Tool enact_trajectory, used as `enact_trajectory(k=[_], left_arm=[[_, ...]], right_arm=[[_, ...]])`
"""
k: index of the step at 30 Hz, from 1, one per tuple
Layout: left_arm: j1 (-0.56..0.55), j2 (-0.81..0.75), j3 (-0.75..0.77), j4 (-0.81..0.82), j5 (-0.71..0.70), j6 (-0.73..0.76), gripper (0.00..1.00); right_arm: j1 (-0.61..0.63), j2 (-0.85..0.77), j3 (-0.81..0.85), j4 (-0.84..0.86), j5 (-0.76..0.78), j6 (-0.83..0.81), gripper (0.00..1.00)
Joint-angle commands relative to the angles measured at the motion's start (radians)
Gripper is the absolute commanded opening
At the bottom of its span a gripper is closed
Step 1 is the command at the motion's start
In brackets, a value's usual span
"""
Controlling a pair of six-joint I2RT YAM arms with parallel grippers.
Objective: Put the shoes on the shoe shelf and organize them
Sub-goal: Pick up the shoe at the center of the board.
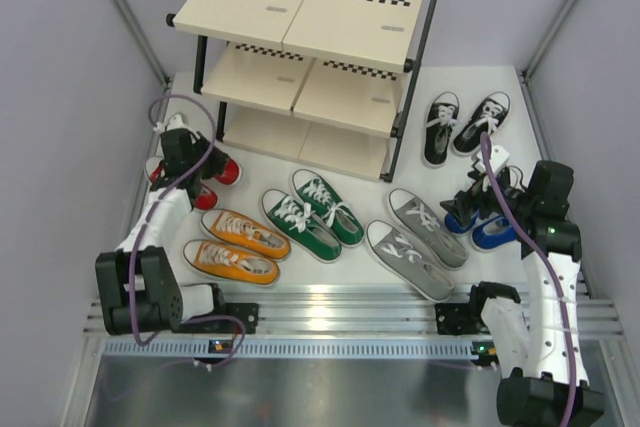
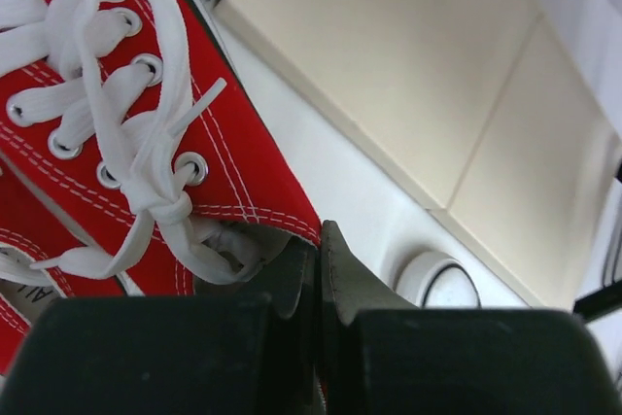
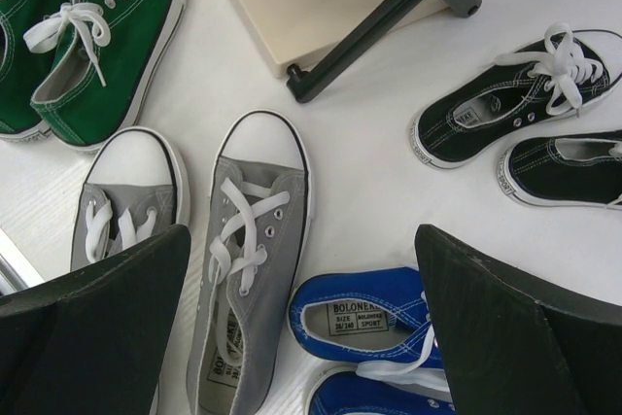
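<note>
My left gripper should keep holding the red shoe next and move it about 12 cm to the right and about 5 cm down, until it reaches the lowest beige panel. With white table below, the shoe would stay short if I opened now.
The shoe shelf (image 1: 300,7) stands at the back with bare panels. All the shoes but one red one lie on the white table. The red pair (image 1: 222,171) is at the left by the shelf's foot. My left gripper (image 1: 195,162) is shut on the collar edge of a red shoe (image 2: 233,143), red canvas pinched between its fingers (image 2: 319,259). Orange (image 1: 240,232), green (image 1: 310,212) and grey (image 1: 420,237) pairs lie across the middle. My right gripper (image 1: 480,209) hangs open above the blue pair (image 3: 360,313), holding nothing (image 3: 301,240). The black pair (image 1: 455,127) lies at the back right.
The shelf's lowest beige panel (image 2: 418,75) lies just beyond the red shoe. A black shelf leg (image 3: 389,17) stands between the green shoes (image 3: 107,55) and the black shoes (image 3: 515,104). A grey shoe (image 3: 253,240) lies beside the blue one. Grey walls close in both sides.
</note>
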Motion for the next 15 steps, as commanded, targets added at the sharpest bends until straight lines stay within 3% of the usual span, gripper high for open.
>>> enact_trajectory(k=[1,8,15], left_arm=[[0.002,-0.09,0.001,0.073,0.099,0.079,0.0],[-0.015,-0.13,-0.007,0.061,0.257,0.122,0.0],[-0.104,-0.098,0.022,0.061,0.283,0.251,0.0]], right_arm=[[0.002,-0.002,0.013,-0.005,-0.023,-0.023,0.99],[0.002,-0.007,0.011,-0.002,-0.026,-0.02,0.99],[0.002,-0.015,0.008,0.003,-0.023,-0.017,0.99]])
